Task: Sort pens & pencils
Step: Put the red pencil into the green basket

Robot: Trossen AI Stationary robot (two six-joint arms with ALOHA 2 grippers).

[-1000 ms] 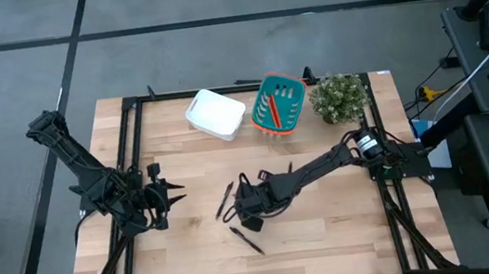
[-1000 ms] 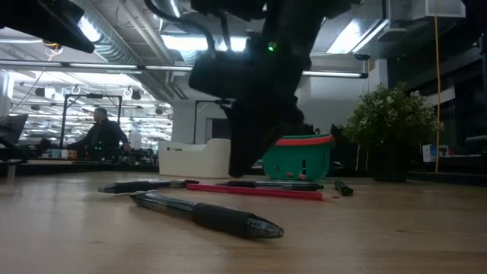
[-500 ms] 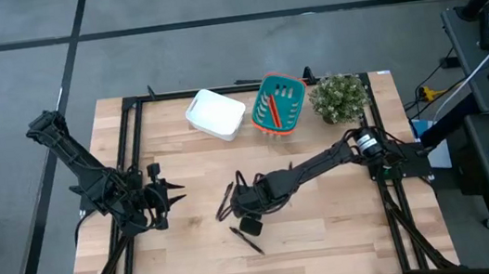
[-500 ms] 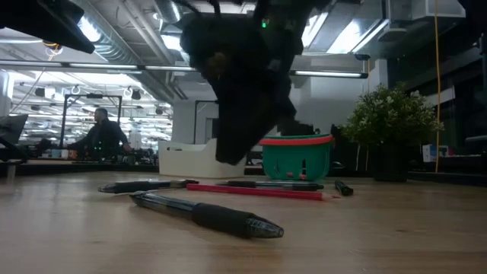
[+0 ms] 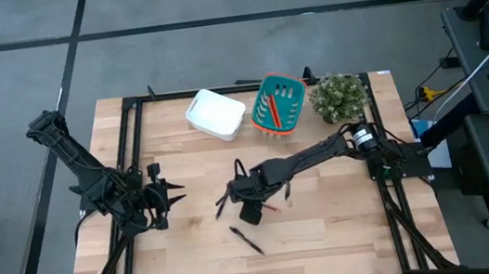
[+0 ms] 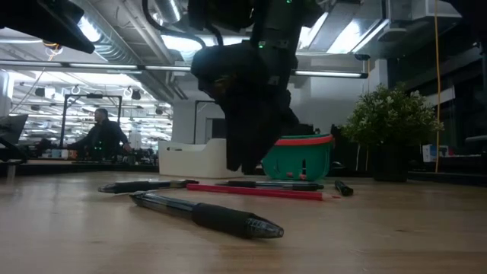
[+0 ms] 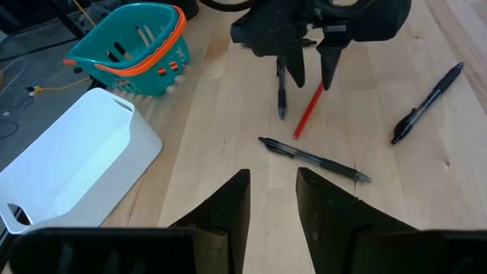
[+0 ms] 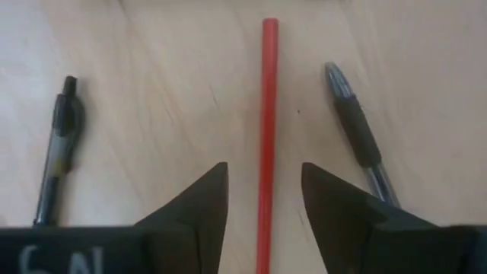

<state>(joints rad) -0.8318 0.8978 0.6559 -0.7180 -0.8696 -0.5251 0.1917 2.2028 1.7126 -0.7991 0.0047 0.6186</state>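
Observation:
The robot's right gripper will next take hold of the red pencil by its middle (image 8: 266,164), so that it can sort the pencil into the teal basket.
A red pencil (image 8: 267,114) lies flat on the table, and my right gripper (image 8: 262,194) hangs open just above it, pointing down, one finger on each side without touching. Black pens lie flat to either side of the pencil (image 8: 58,148) (image 8: 358,133). In the high view my right gripper (image 5: 251,202) is at mid-table, with one pen (image 5: 225,199) to its left and another (image 5: 247,240) nearer the front edge. My left gripper (image 5: 174,199) waits open at the table's left, off the surface. A teal basket (image 5: 290,113) at the back holds red and orange pencils.
A white bin (image 5: 216,114) stands left of the basket and a potted plant (image 5: 339,95) to its right, all along the far edge. A black pen (image 6: 344,187) lies beyond the pencil. Bare wood runs along the front and right of the table.
My right gripper has shifted a little toward the table's far edge, tipped steeper and opened, so its fingers now stand on either side of the red pencil. The pencil and the pens have not moved.

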